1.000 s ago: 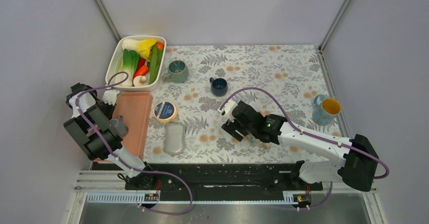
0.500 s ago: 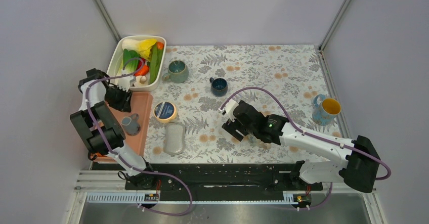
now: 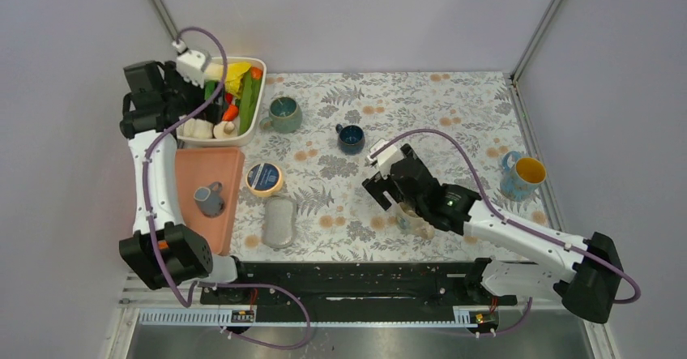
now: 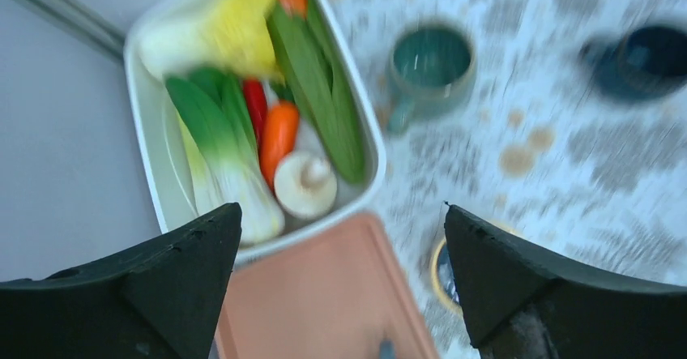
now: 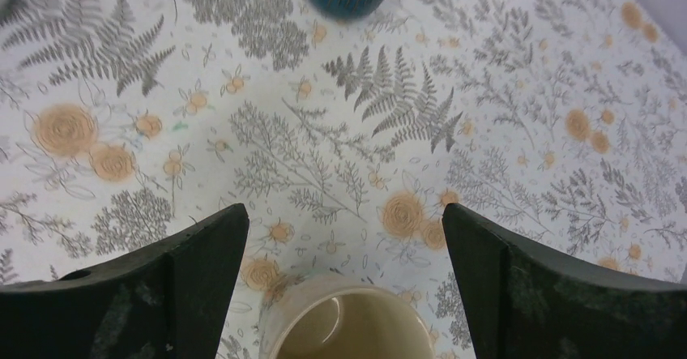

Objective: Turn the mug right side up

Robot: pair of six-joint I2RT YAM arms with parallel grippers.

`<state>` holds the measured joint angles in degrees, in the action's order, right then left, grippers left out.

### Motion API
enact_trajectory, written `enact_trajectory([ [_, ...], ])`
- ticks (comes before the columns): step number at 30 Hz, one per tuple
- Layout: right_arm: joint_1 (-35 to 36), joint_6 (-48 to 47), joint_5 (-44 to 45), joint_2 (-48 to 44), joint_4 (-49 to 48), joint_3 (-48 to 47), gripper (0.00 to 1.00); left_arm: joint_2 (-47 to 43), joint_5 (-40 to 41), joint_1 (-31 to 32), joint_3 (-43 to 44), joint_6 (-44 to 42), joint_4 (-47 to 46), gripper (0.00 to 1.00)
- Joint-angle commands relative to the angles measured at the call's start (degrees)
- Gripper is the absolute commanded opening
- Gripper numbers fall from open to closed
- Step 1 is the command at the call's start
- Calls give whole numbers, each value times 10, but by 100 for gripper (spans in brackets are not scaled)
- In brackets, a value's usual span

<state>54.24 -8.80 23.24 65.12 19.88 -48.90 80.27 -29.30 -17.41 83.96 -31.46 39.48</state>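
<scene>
The left gripper should grab the small grey mug by its handle (image 3: 215,186) (image 4: 386,349), so that the mug's body stays free for the right gripper to turn right side up.
A small grey mug (image 3: 209,199) stands alone on the pink tray (image 3: 228,164); from above I cannot tell which end is up. Only a sliver of this grey mug (image 4: 387,349) shows in the left wrist view. My left gripper (image 3: 188,104) hangs open and empty, high over the vegetable tub, far from that mug; the left gripper (image 4: 342,213) has its fingers wide apart. A beige mug (image 3: 413,220) stands mouth up on the patterned cloth. The beige mug (image 5: 348,326) stands below the wide-open fingers of my right gripper (image 5: 344,209), untouched. In the top view the right gripper (image 3: 389,195) hovers just above it.
A white tub (image 3: 185,91) of vegetables sits back left. A green mug (image 3: 283,114), a dark blue mug (image 3: 351,138), a round tin (image 3: 264,177) and a grey oblong pad (image 3: 280,220) lie mid-table. A blue mug with a yellow inside (image 3: 521,175) stands at the right edge.
My left gripper opened, left the grey mug on the pink tray and swung up and back over the tub. My right gripper opened a little wider and rose a little, still over the beige mug.
</scene>
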Motion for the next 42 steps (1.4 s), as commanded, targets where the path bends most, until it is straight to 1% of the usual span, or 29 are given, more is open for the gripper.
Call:
enact_trajectory([
  [1,-27,-17,-20,-63,-111,12,99,20,-108,-9,85,180,-46,99],
  [2,-40,-10,-30,-69,-119,14,100,42,-110,-8,111,191,2,99],
  [3,-50,0,-30,-74,-121,14,99,69,-95,-4,137,195,57,99],
  [4,-57,8,-20,-75,-121,13,99,94,-59,2,169,186,130,99],
  [6,-59,11,4,-74,-114,13,99,146,46,23,211,151,255,99],
  [7,-59,10,9,-71,-104,12,100,162,97,30,209,139,295,99],
  [8,-59,10,14,-68,-95,11,99,170,126,34,193,126,315,99],
  [11,-59,12,28,-54,-73,3,99,165,176,42,129,103,318,99],
  [13,-59,12,32,-47,-64,1,99,153,225,67,98,73,305,98],
  [15,-59,13,33,-42,-60,0,99,138,294,94,57,37,284,96],
  [18,-59,13,29,-39,-59,3,100,145,358,116,10,-1,280,85],
  [21,-59,12,26,-37,-60,3,100,175,429,117,-1,5,281,75],
  [23,-59,12,27,-36,-59,3,99,188,433,117,-2,7,288,72],
  [28,-59,11,27,-35,-59,3,99,209,464,116,-38,-5,270,73],
  [32,-59,11,25,-30,-58,3,99,236,444,116,-38,-10,263,72],
  [33,-59,10,26,-29,-57,3,99,244,442,115,-39,-12,262,70],
  [36,-59,8,30,-30,-57,3,100,260,458,107,-39,-15,247,59],
  [39,-59,5,25,-31,-57,4,99,275,470,99,-25,-16,246,52],
  [42,-59,3,28,-30,-57,4,99,285,463,97,-25,-16,255,49],
])
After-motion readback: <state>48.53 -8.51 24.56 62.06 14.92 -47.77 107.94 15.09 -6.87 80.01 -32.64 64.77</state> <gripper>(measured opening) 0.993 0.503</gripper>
